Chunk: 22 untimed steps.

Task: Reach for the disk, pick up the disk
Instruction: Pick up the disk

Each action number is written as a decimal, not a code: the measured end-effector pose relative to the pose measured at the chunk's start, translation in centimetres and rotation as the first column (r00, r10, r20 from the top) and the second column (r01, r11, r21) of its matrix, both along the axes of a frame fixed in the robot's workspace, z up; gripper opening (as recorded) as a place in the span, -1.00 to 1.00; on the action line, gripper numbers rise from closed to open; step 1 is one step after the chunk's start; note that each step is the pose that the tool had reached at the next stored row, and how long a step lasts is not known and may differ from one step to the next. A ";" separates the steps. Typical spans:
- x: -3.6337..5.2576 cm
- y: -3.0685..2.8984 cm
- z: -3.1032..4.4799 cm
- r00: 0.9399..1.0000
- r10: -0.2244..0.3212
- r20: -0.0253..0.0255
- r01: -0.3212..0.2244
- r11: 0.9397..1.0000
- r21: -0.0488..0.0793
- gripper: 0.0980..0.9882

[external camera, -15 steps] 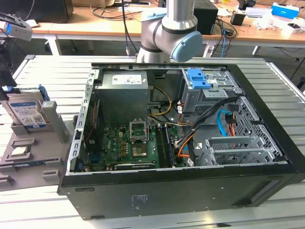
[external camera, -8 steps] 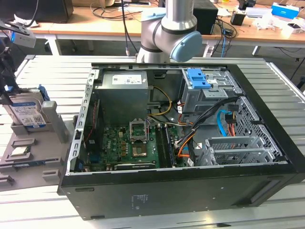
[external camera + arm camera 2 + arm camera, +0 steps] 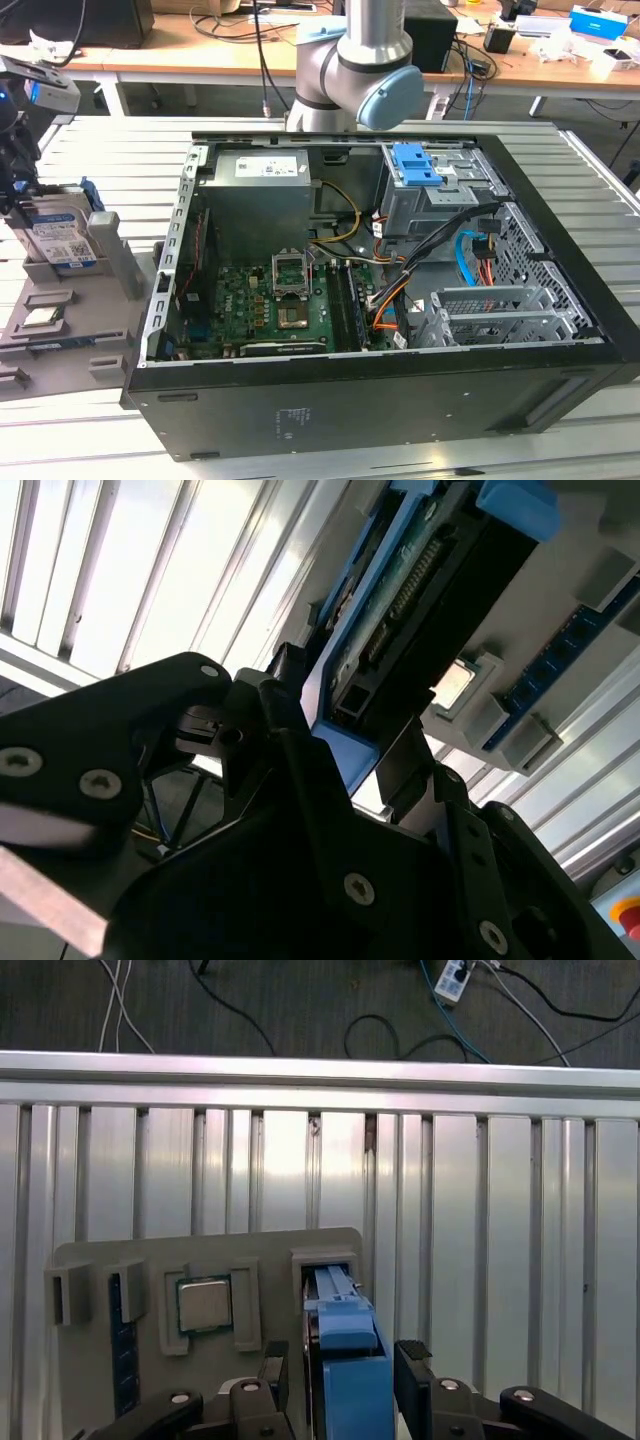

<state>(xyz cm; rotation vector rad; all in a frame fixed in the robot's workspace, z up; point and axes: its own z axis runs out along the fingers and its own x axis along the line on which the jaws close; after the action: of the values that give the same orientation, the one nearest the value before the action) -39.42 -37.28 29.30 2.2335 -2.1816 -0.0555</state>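
The disk's blue bracket (image 3: 345, 1335) is between my black fingers, so my gripper would hold the disk if it closed now. I need to close.
The disk (image 3: 62, 236) stands on edge in a slot of a grey holder (image 3: 70, 345) at the exterior view's left; its silver face carries a white-and-blue label. My gripper (image 3: 22, 180) is down over it there. In both wrist views the disk's blue bracket (image 3: 345, 1335) runs between my two black fingers (image 3: 415, 1365). The gripper (image 3: 345, 1368) straddles the disk's end (image 3: 352, 702) and looks open, with a thin gap showing beside one pad (image 3: 405, 765). The disk still sits in its slot.
An open computer case (image 3: 380, 400) stands in the middle of the slatted metal table (image 3: 590, 440), with a blue caddy (image 3: 415, 165) on its metal cage. A processor chip (image 3: 205, 1305) lies in the holder beside the disk. The arm (image 3: 360, 70) reaches over from the back.
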 end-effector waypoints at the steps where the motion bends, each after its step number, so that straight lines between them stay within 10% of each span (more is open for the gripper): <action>1: 0.00 0.00 -0.06 1.000 0.001 0.000 -0.001 1.000 0.000 0.00; 22: 0.00 0.00 -0.36 1.000 0.003 0.000 -0.003 1.000 0.000 -0.39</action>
<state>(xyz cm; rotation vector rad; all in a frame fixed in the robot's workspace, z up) -39.42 -37.27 28.94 2.2369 -2.1779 -0.0551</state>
